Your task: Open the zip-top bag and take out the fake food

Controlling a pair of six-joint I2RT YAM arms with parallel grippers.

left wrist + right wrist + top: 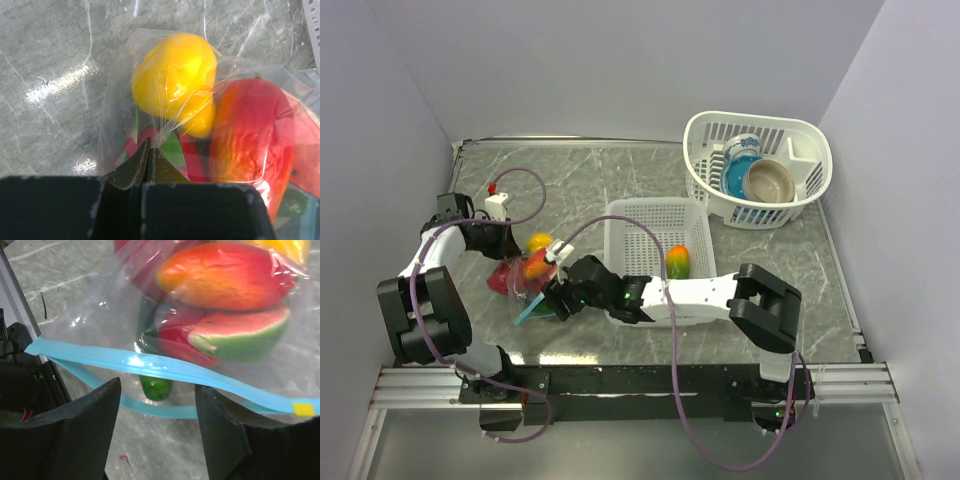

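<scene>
The robot's right gripper will next grab the green piece by its end at the parted zip strip (543, 309), to remove it lengthwise from the bag.
The zip-top bag (525, 280) lies on the table at the left, its teal zip strip (150, 365) parted and facing my right gripper. Inside it are fake food pieces: a yellow fruit (175, 80), an orange-red mango (225, 275), a watermelon slice (240, 337) and a green piece (156, 387). My left gripper (149, 150) is shut on the bag's closed far end. My right gripper (157, 405) is open, its fingers just in front of the zip strip. Another mango (677, 261) lies in the near white basket (655, 215).
A second white basket (760, 165) at the back right holds a blue bowl (735, 175) and a tan bowl (770, 180). Grey walls close in the table at the back and both sides. My left arm's cable (525, 190) loops over the table.
</scene>
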